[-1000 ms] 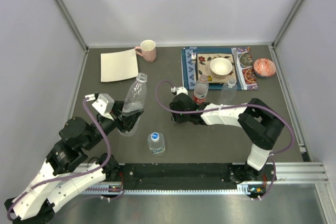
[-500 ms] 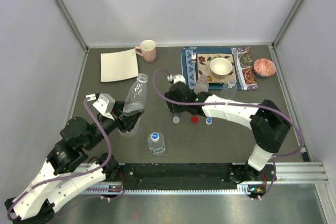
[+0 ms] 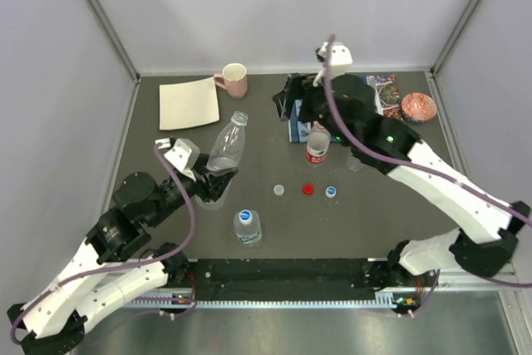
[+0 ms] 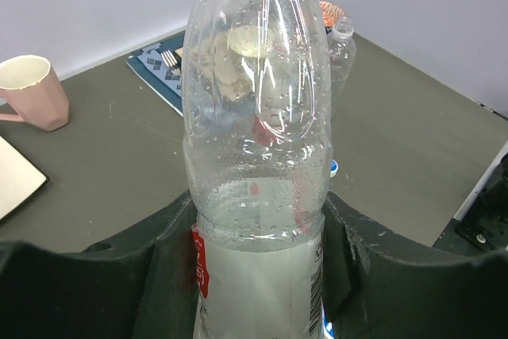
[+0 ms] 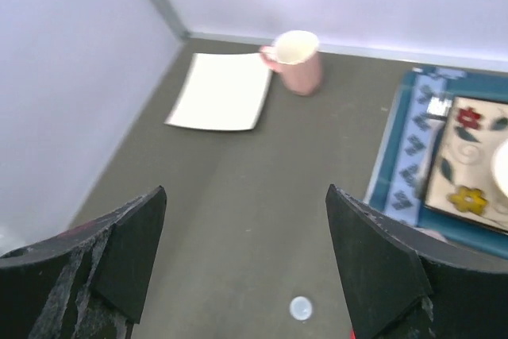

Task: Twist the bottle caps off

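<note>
The robot's right gripper will grab the clear bottle's free open-neck end (image 3: 237, 125) next. That leaves the bottle's base free to set the bottle upright.
My left gripper (image 3: 213, 185) is shut on a clear bottle (image 3: 224, 150) with a pale label and holds it tilted, its open neck pointing back and right. In the left wrist view the bottle (image 4: 258, 156) fills the gap between my fingers (image 4: 163, 260). My right gripper (image 3: 285, 104) is open and empty, raised high over the back middle of the table. Three loose caps lie on the table: whitish-grey (image 3: 279, 190), red (image 3: 308, 189) and blue (image 3: 331, 192). The whitish-grey cap (image 5: 301, 307) shows below the right gripper (image 5: 246, 228). A bottle (image 3: 247, 227) with a blue cap stands near the front. A red-labelled bottle (image 3: 317, 146) stands uncapped.
A pink mug (image 3: 233, 80) and a white square plate (image 3: 189, 103) sit at the back left. A patterned placemat (image 3: 387, 97) with dishes and a red bowl (image 3: 418, 107) are at the back right, partly hidden by the right arm. Another clear bottle (image 4: 341, 45) stands near the mat.
The right arm has opened its gripper wider, risen and swung back; the three caps it hid now show. The left gripper has moved slightly right with its bottle.
</note>
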Controlling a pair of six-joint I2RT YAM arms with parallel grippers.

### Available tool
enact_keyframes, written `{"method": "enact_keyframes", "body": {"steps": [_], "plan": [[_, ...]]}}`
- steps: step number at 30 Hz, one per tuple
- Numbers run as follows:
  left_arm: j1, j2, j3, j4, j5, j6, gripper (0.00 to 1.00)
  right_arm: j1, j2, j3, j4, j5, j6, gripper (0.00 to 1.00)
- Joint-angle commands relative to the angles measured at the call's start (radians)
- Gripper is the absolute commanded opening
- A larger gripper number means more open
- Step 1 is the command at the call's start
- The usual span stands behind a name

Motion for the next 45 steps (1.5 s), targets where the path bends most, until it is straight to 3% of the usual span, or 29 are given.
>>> {"method": "enact_keyframes", "body": {"steps": [1,5,13,24,40,45], "plan": [[0.001,0.061,0.052,0.096,0.014,0.031,0.56,-0.021,-0.139,-0.095,0.189,-0.313,0.061,0.82],[0.002,0.094,0.072,0.104,0.029,0.045,0.56,-0.093,-0.168,-0.139,0.336,-0.69,0.214,0.84],[0.001,0.13,0.092,0.113,0.103,0.048,0.57,-0.136,-0.073,-0.124,0.438,-1.018,0.323,0.84],[0.002,0.16,0.109,0.119,0.16,0.033,0.57,-0.133,-0.067,-0.171,0.45,-1.042,0.317,0.76],[0.001,0.17,0.109,0.145,0.143,0.022,0.63,-0.131,-0.073,-0.207,0.427,-1.055,0.303,0.31],[0.001,0.165,0.106,0.139,0.134,0.025,0.78,-0.131,-0.082,-0.185,0.391,-1.029,0.277,0.11]]}}
